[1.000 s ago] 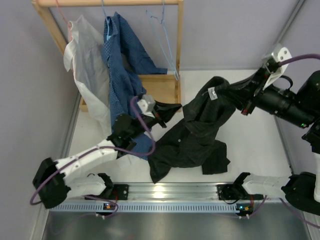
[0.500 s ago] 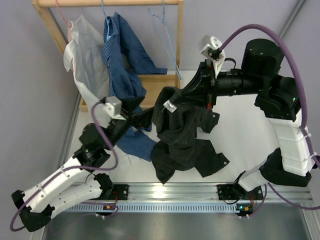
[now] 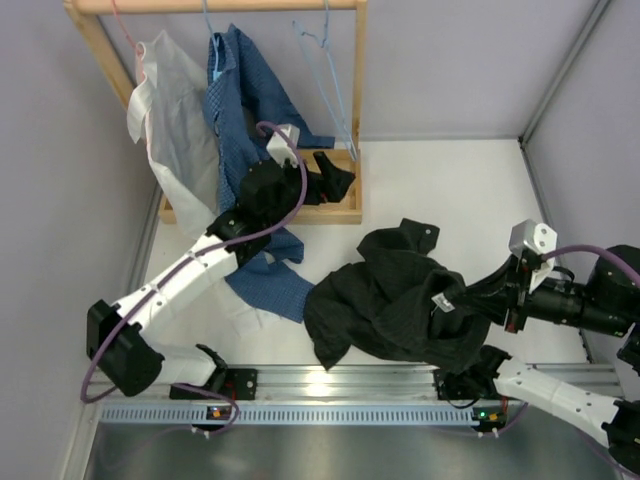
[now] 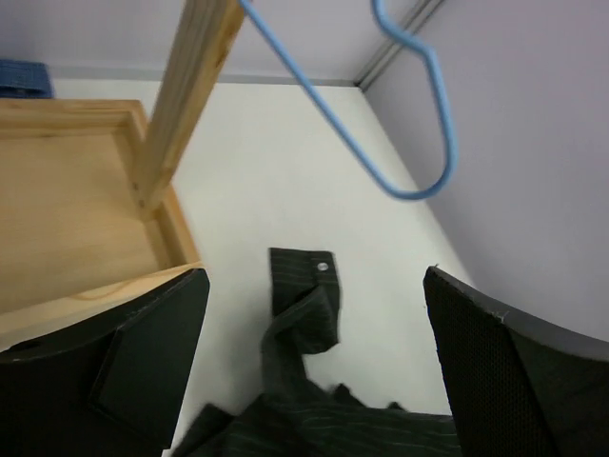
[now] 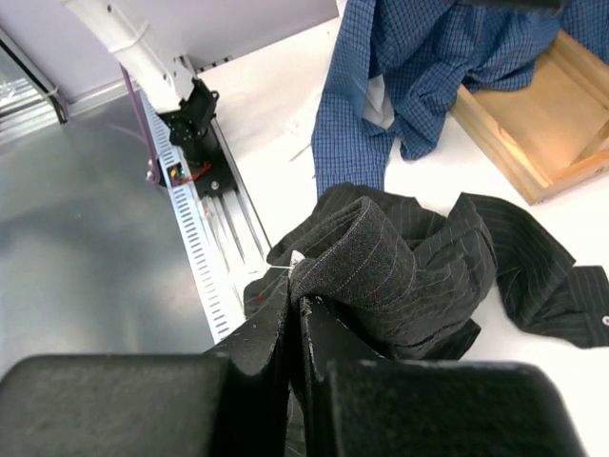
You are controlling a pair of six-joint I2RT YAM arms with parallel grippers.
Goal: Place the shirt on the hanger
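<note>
The black shirt needs to be spread for the hanger (image 3: 330, 70), so my left gripper should next grab the black shirt's rack-side fold (image 3: 378, 264), away from the white label.
The black pinstriped shirt (image 3: 385, 300) lies bunched on the white table near the front rail, one buttoned cuff (image 4: 304, 290) stretched out toward the back. My right gripper (image 3: 465, 303) is shut on a fold of the shirt (image 5: 400, 252) by its white label. My left gripper (image 3: 338, 178) stands open and empty over the wooden rack base (image 3: 320, 205), its fingers (image 4: 143, 371) wide apart above the cuff. The light-blue hanger (image 3: 330, 70) hangs empty from the rack rod, and its lower corner (image 4: 419, 181) shows just ahead of the left gripper.
A blue checked shirt (image 3: 245, 140) and a white sheer garment (image 3: 165, 120) hang on the rack, the blue one trailing onto the table (image 5: 400, 86). The wooden post (image 4: 186, 95) stands right of the hanger. The metal rail (image 5: 209, 257) runs along the near edge.
My left gripper opened, let go of the shirt and moved back up to the rack base. My right arm swung from the far side to the near right, dragging the shirt with it.
</note>
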